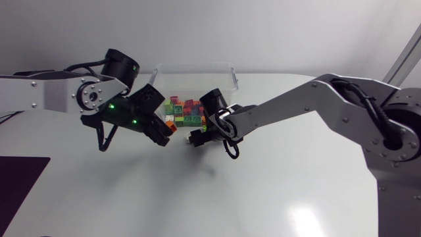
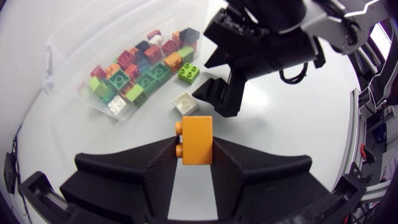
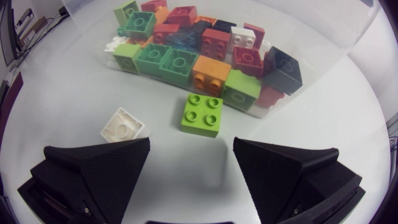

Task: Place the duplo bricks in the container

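My right gripper should grab the lime green brick's opposite sides next, to place it in the clear container.
A clear container at the table's back holds a pile of several coloured duplo bricks. My left gripper hovers just in front of the container's left part, shut on an orange brick that stands upright between its fingers. A lime green brick and a white brick lie on the table outside the container's front wall. My right gripper stands open over them, with the lime brick just ahead of the gap between its fingers and the white one beside one finger. The two grippers face each other closely.
A dark mat covers the table's front left corner. My right arm stretches across the table from the right. The container's clear front wall rises right behind the loose bricks.
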Available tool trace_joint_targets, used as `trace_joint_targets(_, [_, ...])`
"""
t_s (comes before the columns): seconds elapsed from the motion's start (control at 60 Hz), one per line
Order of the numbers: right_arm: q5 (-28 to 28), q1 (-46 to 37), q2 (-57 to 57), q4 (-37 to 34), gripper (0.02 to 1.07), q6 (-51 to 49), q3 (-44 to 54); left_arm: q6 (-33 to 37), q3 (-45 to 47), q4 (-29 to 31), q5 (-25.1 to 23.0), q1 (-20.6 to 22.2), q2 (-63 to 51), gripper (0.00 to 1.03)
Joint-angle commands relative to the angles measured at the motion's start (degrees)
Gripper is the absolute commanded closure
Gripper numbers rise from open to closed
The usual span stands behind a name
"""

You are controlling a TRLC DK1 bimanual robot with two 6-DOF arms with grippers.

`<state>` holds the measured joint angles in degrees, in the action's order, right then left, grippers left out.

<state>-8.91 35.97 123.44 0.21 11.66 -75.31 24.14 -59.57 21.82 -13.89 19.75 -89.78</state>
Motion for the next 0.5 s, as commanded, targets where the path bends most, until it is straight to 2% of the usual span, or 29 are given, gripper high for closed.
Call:
trace_joint_targets(0.0, [-0.94,-1.16,2.07,-1.09,0.11,1.87,-1.77,-1.11,1.56,-1.52,-0.61,-1.64,3.73,0.75])
trace_joint_targets(0.133, [-0.94,-2.04,3.3,-1.26,0.12,2.23,-3.35,-2.26,1.91,-5.21,-0.7,-3.75,6.9,0.75])
trace_joint_targets(0.217, [-0.94,-2.13,4.27,-1.17,0.16,2.4,-4.23,-2.87,1.91,-7.41,-0.7,-4.28,8.39,0.75])
trace_joint_targets(0.367, [-0.94,-2.13,6.03,-1.61,0.17,2.58,-6.17,-3.84,1.39,-10.93,-1.75,-4.89,10.24,0.75])
trace_joint_targets(0.483, [-0.94,-2.13,6.9,-1.7,0.3,2.75,-7.31,-4.98,0.16,-13.04,-2.46,-5.33,10.5,0.75])
